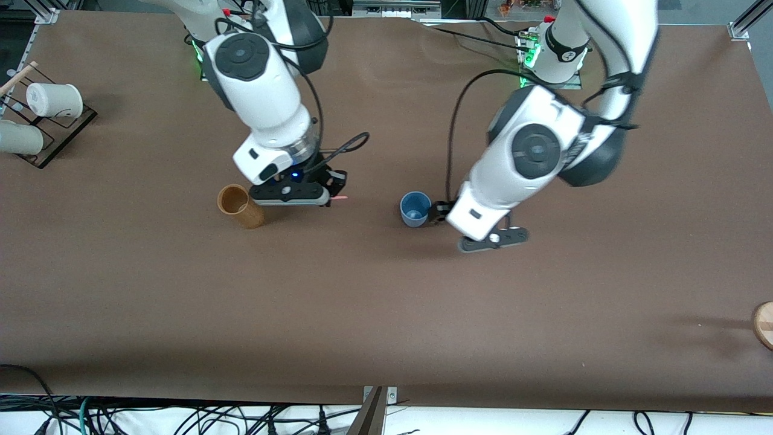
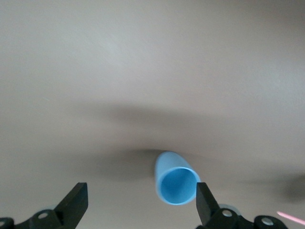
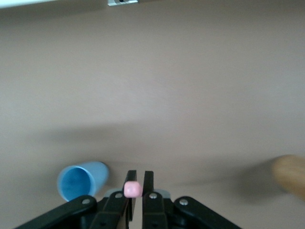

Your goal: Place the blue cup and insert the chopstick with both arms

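The pink chopstick (image 1: pixel 340 197) hangs short of the blue cup's rim (image 1: pixel 415 200), beside it in the front view. My right gripper should keep hold of the chopstick and move about 12 cm across, toward the cup, and about 8 cm down until the chopstick is inside the cup, and only then let go.
The blue cup (image 1: pixel 415 209) stands upright on the brown table, between the two arms. My left gripper (image 1: pixel 437 211) is raised beside it on the left arm's side. In the left wrist view the left gripper (image 2: pixel 140 202) is wide open, and the cup (image 2: pixel 176 183) sits between the fingers, close to one fingertip (image 2: pixel 204 198). My right gripper (image 1: pixel 334 187) hangs over the table between the blue cup and a brown cup. It is shut on the pink chopstick (image 1: pixel 340 197). The right wrist view shows the chopstick's end (image 3: pixel 132 189) pinched in the right gripper (image 3: pixel 138 183), with the blue cup (image 3: pixel 81 180) close by.
A taller brown wooden cup (image 1: pixel 240 206) stands beside the right gripper, toward the right arm's end. It shows blurred in the right wrist view (image 3: pixel 290 174). White cups (image 1: pixel 54 99) lie on a black rack (image 1: pixel 60 130) at that end. A round wooden piece (image 1: pixel 764 324) sits at the left arm's table edge.
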`<state>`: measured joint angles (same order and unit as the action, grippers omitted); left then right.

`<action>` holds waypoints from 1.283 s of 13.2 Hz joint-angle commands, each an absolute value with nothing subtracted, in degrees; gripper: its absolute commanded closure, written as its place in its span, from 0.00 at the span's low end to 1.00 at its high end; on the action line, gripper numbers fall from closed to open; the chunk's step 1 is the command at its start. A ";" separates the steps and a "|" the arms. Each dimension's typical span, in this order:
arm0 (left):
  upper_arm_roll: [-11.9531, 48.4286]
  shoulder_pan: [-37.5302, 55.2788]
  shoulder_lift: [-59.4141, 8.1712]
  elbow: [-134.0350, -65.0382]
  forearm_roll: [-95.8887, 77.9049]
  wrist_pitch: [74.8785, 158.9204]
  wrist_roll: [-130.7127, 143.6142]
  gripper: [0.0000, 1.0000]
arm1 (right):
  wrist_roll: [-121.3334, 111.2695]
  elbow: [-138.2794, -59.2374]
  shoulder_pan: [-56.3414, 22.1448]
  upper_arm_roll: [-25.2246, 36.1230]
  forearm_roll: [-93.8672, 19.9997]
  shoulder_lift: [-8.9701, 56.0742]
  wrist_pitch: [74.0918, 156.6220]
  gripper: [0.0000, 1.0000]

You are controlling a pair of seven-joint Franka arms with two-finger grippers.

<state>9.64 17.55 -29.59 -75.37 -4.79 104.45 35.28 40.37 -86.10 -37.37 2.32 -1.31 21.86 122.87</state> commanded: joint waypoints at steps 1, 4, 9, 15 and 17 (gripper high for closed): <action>10.02 11.62 -24.89 -76.73 -5.80 101.52 25.61 0.00 | 49.71 -79.47 -40.33 2.72 -1.32 26.80 124.80 1.00; 9.93 5.56 -20.41 -77.25 -5.80 96.87 18.83 0.00 | 57.72 -78.40 -42.97 2.72 -1.23 29.43 129.79 1.00; 7.93 -1.67 -14.08 -78.48 -3.62 89.05 7.32 0.00 | 62.23 -78.40 -45.88 2.90 -0.53 33.39 134.38 1.00; 0.18 -0.97 -10.65 -79.27 -2.64 83.94 -2.02 0.00 | 62.49 -78.66 -47.29 3.08 1.58 34.54 134.21 0.80; -1.83 -0.36 -6.79 -84.17 -1.15 83.94 -2.02 0.00 | 62.23 -78.66 -47.20 3.34 1.76 34.63 133.69 0.01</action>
